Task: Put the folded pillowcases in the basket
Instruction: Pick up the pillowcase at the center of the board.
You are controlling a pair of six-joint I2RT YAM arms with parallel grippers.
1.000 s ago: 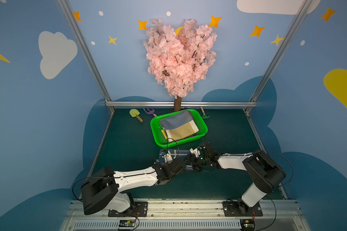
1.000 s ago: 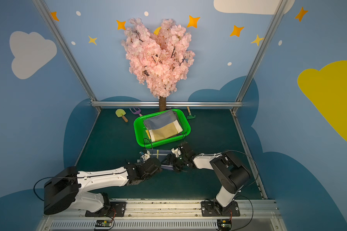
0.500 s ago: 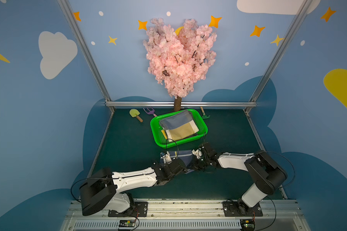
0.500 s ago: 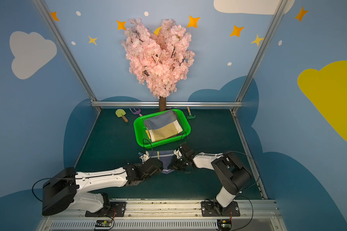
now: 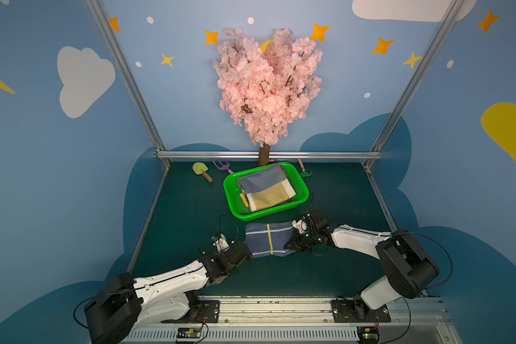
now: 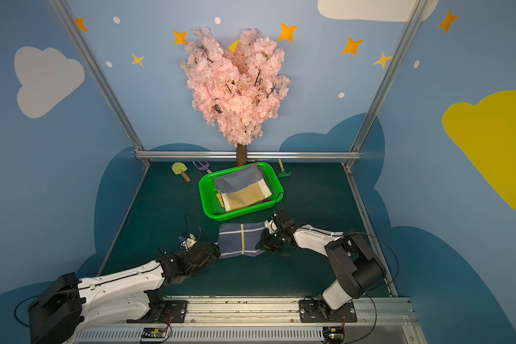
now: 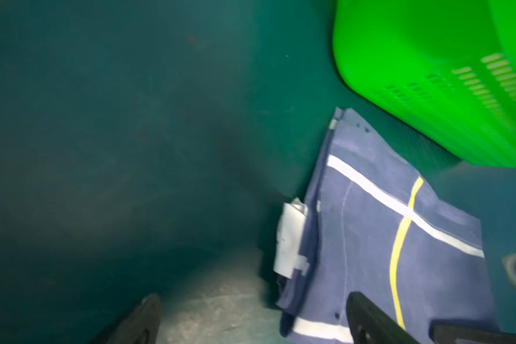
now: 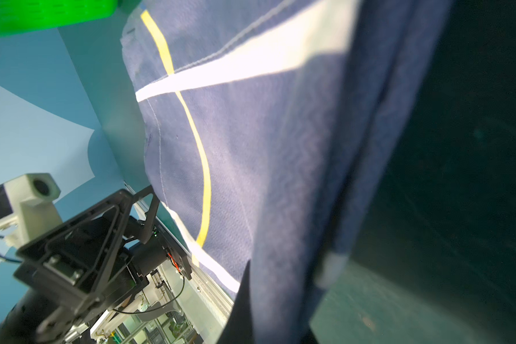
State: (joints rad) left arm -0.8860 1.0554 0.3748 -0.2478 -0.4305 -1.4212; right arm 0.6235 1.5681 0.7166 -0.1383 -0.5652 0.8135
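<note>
The left gripper should next grab the pillowcase's edge opposite the right gripper, so the folded pillowcase goes in the basket still folded.
The folded pillowcase (image 5: 267, 239) (image 6: 240, 241) is navy with white stripes and a thin yellow line. It lies on the green mat just in front of the basket (image 5: 233, 184) (image 6: 204, 190). My right gripper (image 5: 291, 242) (image 8: 268, 312) is shut on the pillowcase's right edge, and the cloth (image 8: 251, 134) fills the right wrist view. My left gripper (image 5: 248, 253) (image 7: 255, 324) stands open at the cloth's left edge. One of its fingers (image 7: 367, 321) is over the pillowcase (image 7: 370, 238), the other over bare mat. The basket (image 7: 429, 74) shows blurred behind the cloth.
A grey and tan folded cloth (image 5: 265, 189) lies inside the basket. Behind it stand a pink blossom tree (image 5: 265, 89), a toy shovel (image 5: 200, 171), a purple fork (image 5: 222, 165) and a green rake (image 5: 304, 169). Metal frame posts edge the mat.
The left gripper has opened and let go of the pillowcase and drawn back a little. The right gripper has shut on the cloth's right edge. The cloth is now less covered by the left gripper.
</note>
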